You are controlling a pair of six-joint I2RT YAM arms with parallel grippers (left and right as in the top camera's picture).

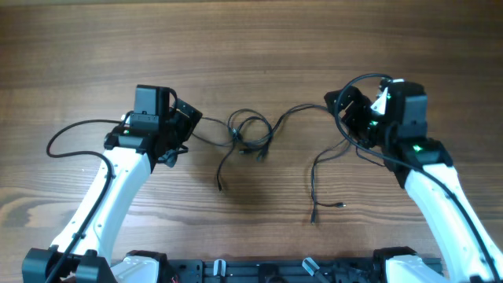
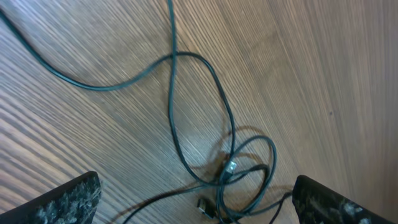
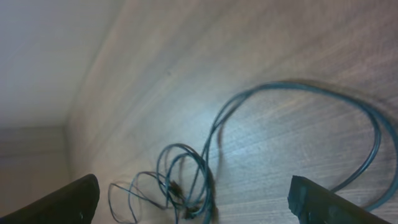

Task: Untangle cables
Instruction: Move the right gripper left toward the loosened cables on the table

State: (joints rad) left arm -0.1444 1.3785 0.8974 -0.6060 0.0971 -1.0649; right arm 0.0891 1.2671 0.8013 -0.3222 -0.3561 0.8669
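Observation:
I next need to grab the arcing piece of cable beside the knotted loops with my right gripper, so that I can pull the cables apart and untangle them.
The cables [image 1: 251, 134] are thin black cords knotted into small loops on the wooden table, midway between both arms. One strand runs left towards my left gripper [image 1: 185, 132]. Another arcs right towards my right gripper [image 1: 350, 112]. A further strand [image 1: 316, 177] trails to the front and ends in a small plug [image 1: 341, 205]. In the left wrist view the knot [image 2: 233, 167] and a plug [image 2: 207, 207] lie just ahead of my open left gripper [image 2: 196, 205]. In the right wrist view the loops [image 3: 186, 177] lie ahead of my open right gripper [image 3: 193, 205]. Neither gripper holds anything.
A thicker black arm cable [image 1: 71, 130] loops out to the left of the left arm, and another [image 1: 357, 82] curls over the right wrist. The arm bases and a black rail [image 1: 251, 271] line the table's front edge.

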